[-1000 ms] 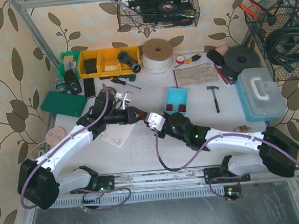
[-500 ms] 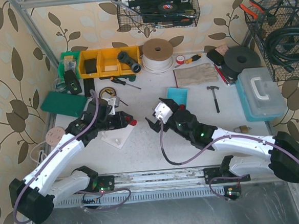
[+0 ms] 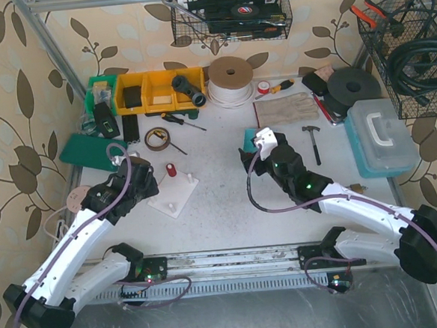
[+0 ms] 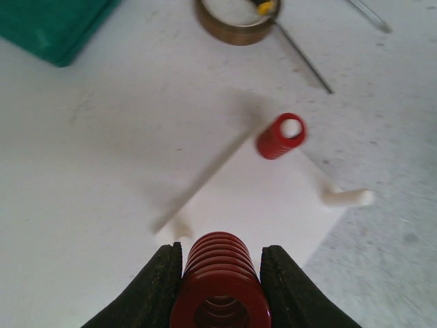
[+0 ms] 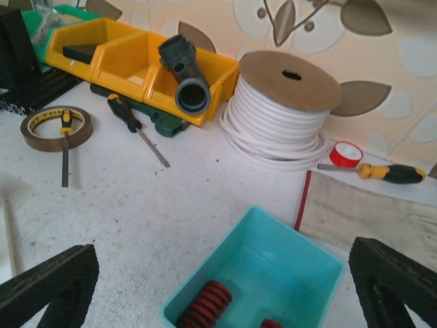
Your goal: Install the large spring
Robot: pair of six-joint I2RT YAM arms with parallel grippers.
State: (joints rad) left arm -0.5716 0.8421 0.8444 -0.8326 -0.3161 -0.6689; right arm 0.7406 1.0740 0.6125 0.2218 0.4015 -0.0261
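Observation:
The plate's corner peg is bare beside the large spring, and the spring would fall beside it. It is too early to open; my left gripper should lower the spring about 8 cm onto the peg next.
In the left wrist view my left gripper (image 4: 220,254) is shut on the large spring (image 4: 220,290), a thick red coil held end-on between both black fingers. Just ahead lies the white base plate (image 4: 273,205). A smaller red spring (image 4: 280,136) stands on one of its pegs, and a bare white peg (image 4: 348,198) sticks out at the right. From above, the left gripper (image 3: 142,183) sits at the plate's (image 3: 177,197) left edge. My right gripper (image 5: 222,273) is open and holds nothing, hovering over a teal bin (image 5: 307,263) with red springs (image 5: 205,304) in it.
A brown tape roll (image 3: 156,137) and screwdrivers (image 3: 182,120) lie behind the plate. Yellow bins (image 3: 157,89), a white cable spool (image 3: 230,79), a green case (image 3: 92,152), a hammer (image 3: 313,141) and a blue toolbox (image 3: 381,136) ring the work area.
The two grippers were together at mid-table. The right one has opened and pulled back right over the teal bin; the left arm has drawn back left, still holding the spring.

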